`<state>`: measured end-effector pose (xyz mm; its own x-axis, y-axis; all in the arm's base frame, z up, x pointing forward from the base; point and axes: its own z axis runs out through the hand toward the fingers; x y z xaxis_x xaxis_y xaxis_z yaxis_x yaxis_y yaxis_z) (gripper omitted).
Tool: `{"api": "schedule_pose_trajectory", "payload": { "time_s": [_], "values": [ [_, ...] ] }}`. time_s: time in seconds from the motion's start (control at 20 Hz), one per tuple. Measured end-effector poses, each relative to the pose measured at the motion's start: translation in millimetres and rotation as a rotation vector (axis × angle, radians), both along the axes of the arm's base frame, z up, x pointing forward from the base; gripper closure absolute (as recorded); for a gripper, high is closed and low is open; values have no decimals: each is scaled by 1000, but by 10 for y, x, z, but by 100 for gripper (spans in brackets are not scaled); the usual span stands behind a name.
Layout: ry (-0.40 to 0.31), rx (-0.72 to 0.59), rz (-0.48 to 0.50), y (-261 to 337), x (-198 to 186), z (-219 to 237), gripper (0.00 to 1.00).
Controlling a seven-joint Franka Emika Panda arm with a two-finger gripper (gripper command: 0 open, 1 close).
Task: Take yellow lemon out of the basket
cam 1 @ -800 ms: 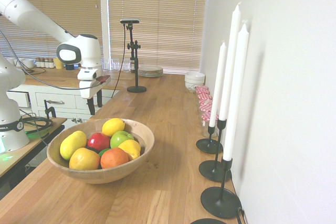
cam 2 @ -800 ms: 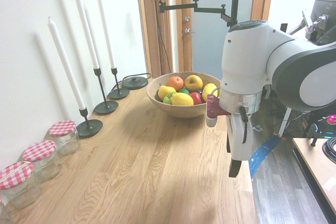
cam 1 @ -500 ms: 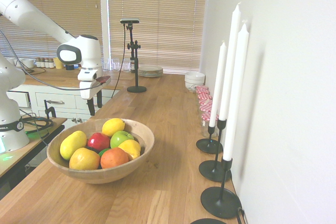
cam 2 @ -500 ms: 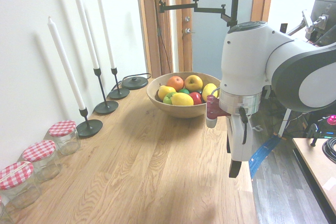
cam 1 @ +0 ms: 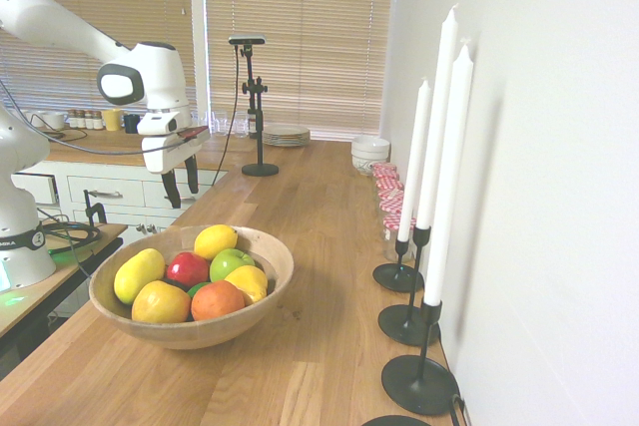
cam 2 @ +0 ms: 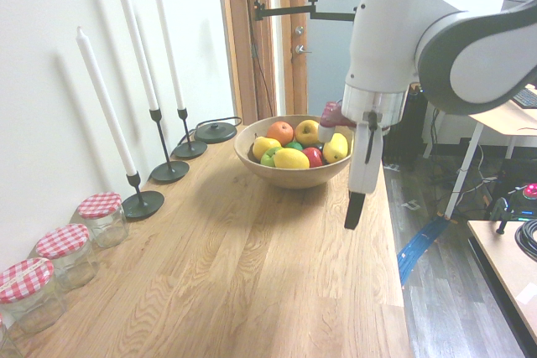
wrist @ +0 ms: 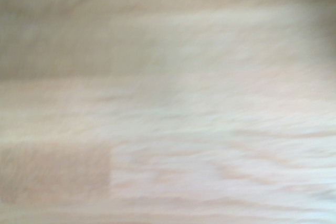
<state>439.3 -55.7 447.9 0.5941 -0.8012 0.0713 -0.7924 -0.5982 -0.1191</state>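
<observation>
My gripper grabs the yellow lemon by its rounded body [cam 1: 215, 241] next, to lift it out of the basket.
The basket [cam 1: 281, 260] [cam 2: 246, 155] is a wide wooden bowl on the wooden counter, filled with fruit. The yellow lemon [cam 1: 216, 240] [cam 2: 291, 158] lies in it on the side facing my gripper, beside a red apple [cam 1: 188, 268] and a green fruit [cam 1: 231, 262]. My gripper [cam 1: 182, 187] [cam 2: 354, 207] hangs open and empty above the counter, just short of the basket's rim and higher than it, fingers pointing down. The wrist view shows only blurred counter wood [wrist: 168, 98].
Three tall white candles [cam 1: 444, 147] [cam 2: 101, 90] in black holders stand along the wall. Jars with red checked lids [cam 2: 102, 217] [cam 1: 391, 202] sit beside them. Plates [cam 1: 287, 135] and white bowls [cam 1: 370, 152] are at the far end. The counter's edge [cam 2: 394, 232] runs beside my gripper.
The arm has risen and swung closer to the basket; the gripper now hangs nearer the rim and higher over the counter. The fruit has not moved.
</observation>
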Motion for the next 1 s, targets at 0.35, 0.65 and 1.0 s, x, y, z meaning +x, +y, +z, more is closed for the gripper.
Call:
{"api": "schedule_pose_trajectory", "payload": {
  "time_s": [0.35,0.65,1.0],
  "values": [
    [-19,-53,8,-584,-3,328,0],
    [-5,-63,-9,-1232,112,339,0],
    [23,-46,-22,-1972,446,270,0]
  ]
}}
